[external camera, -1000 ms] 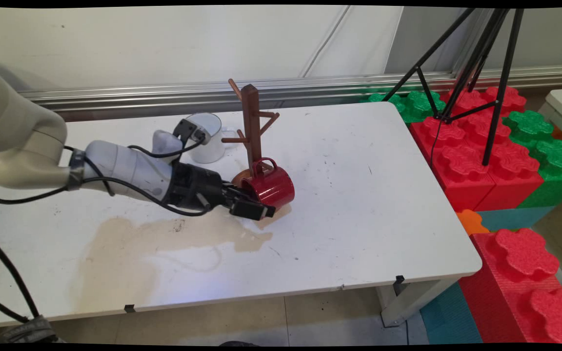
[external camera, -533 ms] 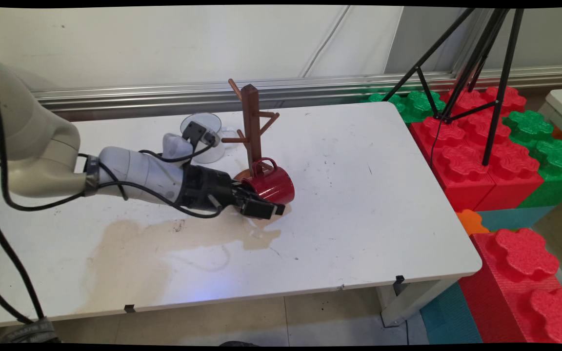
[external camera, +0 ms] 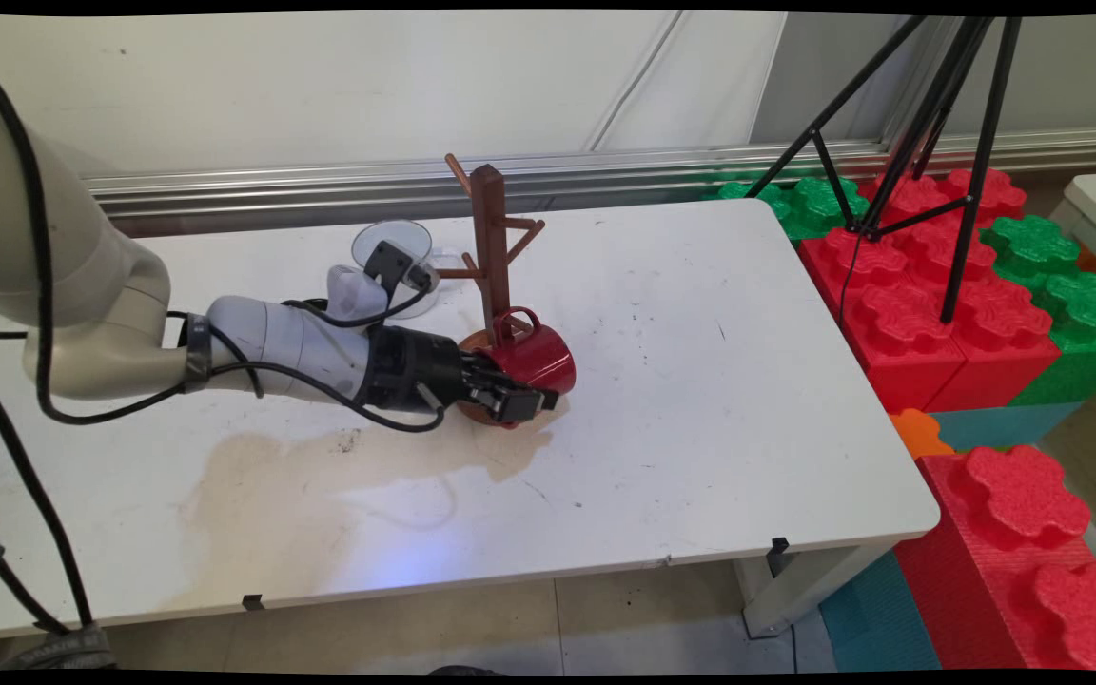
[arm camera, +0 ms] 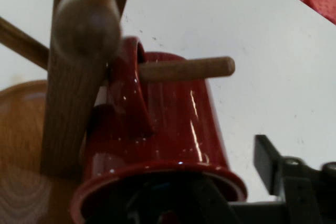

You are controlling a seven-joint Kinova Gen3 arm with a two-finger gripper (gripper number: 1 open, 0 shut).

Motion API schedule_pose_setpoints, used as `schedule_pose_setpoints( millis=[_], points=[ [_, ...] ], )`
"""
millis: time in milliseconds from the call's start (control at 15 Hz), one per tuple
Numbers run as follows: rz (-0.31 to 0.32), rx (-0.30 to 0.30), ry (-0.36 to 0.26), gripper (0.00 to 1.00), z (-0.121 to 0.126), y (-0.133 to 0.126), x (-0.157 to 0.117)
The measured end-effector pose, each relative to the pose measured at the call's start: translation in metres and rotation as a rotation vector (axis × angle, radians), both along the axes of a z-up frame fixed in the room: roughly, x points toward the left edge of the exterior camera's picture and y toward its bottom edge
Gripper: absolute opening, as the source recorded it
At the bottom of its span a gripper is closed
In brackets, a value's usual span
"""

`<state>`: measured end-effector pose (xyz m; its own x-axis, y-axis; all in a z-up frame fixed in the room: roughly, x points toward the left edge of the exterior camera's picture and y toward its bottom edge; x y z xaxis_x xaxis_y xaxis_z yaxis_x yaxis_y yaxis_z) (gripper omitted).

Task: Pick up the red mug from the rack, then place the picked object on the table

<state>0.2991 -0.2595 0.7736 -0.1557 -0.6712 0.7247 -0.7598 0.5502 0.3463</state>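
My gripper grabs the red mug by its rim [arm camera: 223,174] next, to lift it off the wooden peg.
A red mug [external camera: 538,354] [arm camera: 168,129] hangs tilted by its handle on a low peg [arm camera: 189,69] of the brown wooden mug tree [external camera: 489,238] [arm camera: 68,119], its mouth towards me. My gripper [external camera: 515,401] [arm camera: 236,182] is at the mug's rim, open. In the hand view one finger [arm camera: 268,158] stands just outside the mug's right wall, and a dark part reaches into the mouth. The tree's round base [arm camera: 21,145] lies under the mug. A white mug [external camera: 401,262] stands behind my wrist, partly hidden.
The arm's wide brownish shadow [external camera: 253,476] falls on the white table [external camera: 700,381] in front of the arm. Right of the table stand red and green foam blocks [external camera: 938,304] and a black tripod [external camera: 890,143]. Black cables hang from the arm.
The arm has pushed to the right and slightly down, bringing the gripper onto the mug's rim. The mug has shifted a little on its peg.
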Motion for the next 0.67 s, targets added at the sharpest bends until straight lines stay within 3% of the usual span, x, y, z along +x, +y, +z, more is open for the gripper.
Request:
schedule_pose_setpoints(
  millis=[667],
  points=[
    [0.018,-0.079,-0.023,0.00,0.011,0.014,0.005]
  ],
)
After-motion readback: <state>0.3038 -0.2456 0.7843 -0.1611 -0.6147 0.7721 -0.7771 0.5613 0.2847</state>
